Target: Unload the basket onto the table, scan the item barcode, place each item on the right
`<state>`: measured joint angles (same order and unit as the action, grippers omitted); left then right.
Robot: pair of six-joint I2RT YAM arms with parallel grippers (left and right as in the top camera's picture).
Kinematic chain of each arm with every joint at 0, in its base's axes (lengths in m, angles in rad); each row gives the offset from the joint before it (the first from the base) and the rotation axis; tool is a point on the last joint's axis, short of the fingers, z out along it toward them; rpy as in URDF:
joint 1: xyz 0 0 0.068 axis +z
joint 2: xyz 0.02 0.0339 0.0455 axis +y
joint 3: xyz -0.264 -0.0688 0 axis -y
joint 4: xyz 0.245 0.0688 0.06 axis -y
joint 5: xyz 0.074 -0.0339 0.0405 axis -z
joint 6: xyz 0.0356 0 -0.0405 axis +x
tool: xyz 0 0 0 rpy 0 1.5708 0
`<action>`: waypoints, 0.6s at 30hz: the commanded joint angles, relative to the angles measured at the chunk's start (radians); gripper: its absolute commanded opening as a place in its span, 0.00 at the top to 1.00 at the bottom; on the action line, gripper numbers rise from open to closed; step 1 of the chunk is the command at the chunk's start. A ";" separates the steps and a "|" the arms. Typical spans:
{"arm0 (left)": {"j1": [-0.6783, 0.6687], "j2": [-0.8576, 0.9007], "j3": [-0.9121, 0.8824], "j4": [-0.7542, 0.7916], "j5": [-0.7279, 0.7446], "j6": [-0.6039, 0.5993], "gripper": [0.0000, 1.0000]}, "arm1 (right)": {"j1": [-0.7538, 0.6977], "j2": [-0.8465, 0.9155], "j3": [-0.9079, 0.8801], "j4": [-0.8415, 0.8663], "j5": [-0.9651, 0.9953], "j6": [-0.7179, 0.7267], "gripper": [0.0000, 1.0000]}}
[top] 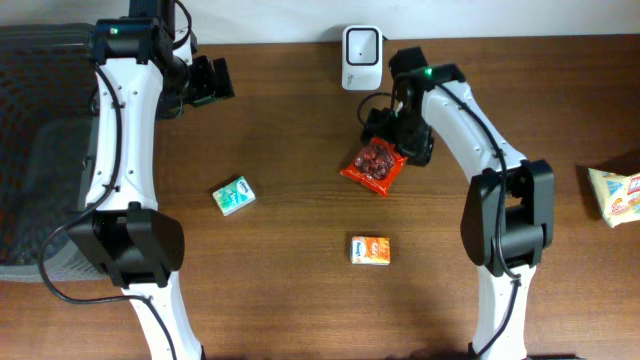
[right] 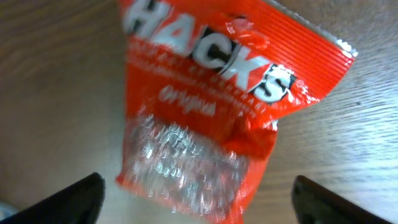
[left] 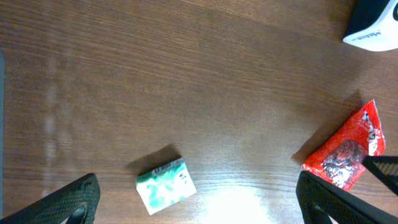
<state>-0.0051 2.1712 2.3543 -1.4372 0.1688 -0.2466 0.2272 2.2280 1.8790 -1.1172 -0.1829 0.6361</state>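
My right gripper lowers first and only then closes on the bag's middle, since both fingers stop short of the red bag's middle (right: 194, 129) below the white lettering (right: 212, 53).
A red Hacks candy bag (top: 375, 165) lies flat on the wooden table just below the white scanner (top: 361, 57). My right gripper (top: 405, 130) hovers over the bag's upper right, open. In the right wrist view the bag (right: 205, 106) fills the frame between the two spread fingers (right: 68, 199), printed face up, and no barcode shows on it. My left gripper (top: 215, 80) is open at the upper left, holding nothing. Its wrist view shows the red bag (left: 345, 152) at the right and the scanner (left: 373, 28) in the top corner.
A green-and-white box (top: 234, 196) lies left of centre, also seen as the box (left: 165, 185) between the left fingers from above. An orange box (top: 371, 250) sits near the front. A yellow snack bag (top: 618, 195) is at the right edge, a dark basket (top: 30, 150) at the left.
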 commanded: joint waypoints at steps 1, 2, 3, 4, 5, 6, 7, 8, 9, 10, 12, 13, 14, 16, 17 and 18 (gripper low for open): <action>0.001 0.002 0.006 0.000 0.011 0.020 0.01 | 0.004 -0.013 -0.078 0.064 0.019 0.084 0.17; 0.001 0.002 0.006 0.000 0.011 0.020 0.01 | 0.004 -0.013 -0.094 0.081 0.020 0.084 0.21; 0.001 0.002 0.006 0.000 0.011 0.020 0.01 | 0.006 -0.013 -0.106 0.092 0.027 0.085 0.23; 0.001 0.002 0.006 0.000 0.011 0.020 0.01 | 0.008 -0.013 -0.111 0.094 0.041 0.093 0.23; 0.000 0.002 0.006 0.000 0.011 0.020 0.01 | 0.012 -0.013 -0.114 0.093 0.071 0.106 0.23; 0.000 0.002 0.006 0.000 0.011 0.020 0.01 | 0.019 -0.013 -0.114 0.093 0.099 0.106 0.24; 0.000 0.002 0.006 0.000 0.011 0.020 0.01 | 0.024 -0.013 -0.114 0.093 0.119 0.106 0.24; 0.000 0.002 0.006 0.000 0.011 0.020 0.01 | 0.031 -0.013 -0.114 0.093 0.135 0.107 0.24; 0.000 0.002 0.006 0.000 0.011 0.020 0.01 | 0.037 -0.013 -0.114 0.094 0.146 0.107 0.24; 0.000 0.002 0.006 0.000 0.011 0.020 0.01 | 0.044 -0.013 -0.114 0.094 0.161 0.111 0.24; 0.000 0.002 0.006 0.000 0.011 0.020 0.01 | 0.056 -0.013 -0.114 0.094 0.198 0.135 0.24; 0.000 0.002 0.006 0.000 0.011 0.020 0.01 | 0.064 -0.013 -0.114 0.095 0.222 0.158 0.24; 0.000 0.002 0.006 0.000 0.011 0.020 0.01 | 0.067 -0.013 -0.114 0.095 0.230 0.167 0.24; 0.000 0.002 0.006 0.000 0.011 0.020 0.01 | 0.070 -0.013 -0.114 0.104 0.228 0.171 0.24; 0.000 0.002 0.006 0.000 0.011 0.020 0.01 | 0.071 -0.013 -0.114 0.105 0.229 0.183 0.24; 0.000 0.002 0.006 0.000 0.011 0.020 0.01 | 0.073 -0.013 -0.114 0.105 0.229 0.185 0.24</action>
<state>-0.0051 2.1712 2.3543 -1.4364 0.1692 -0.2462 0.2901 2.2280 1.7763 -1.0130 -0.0086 0.7803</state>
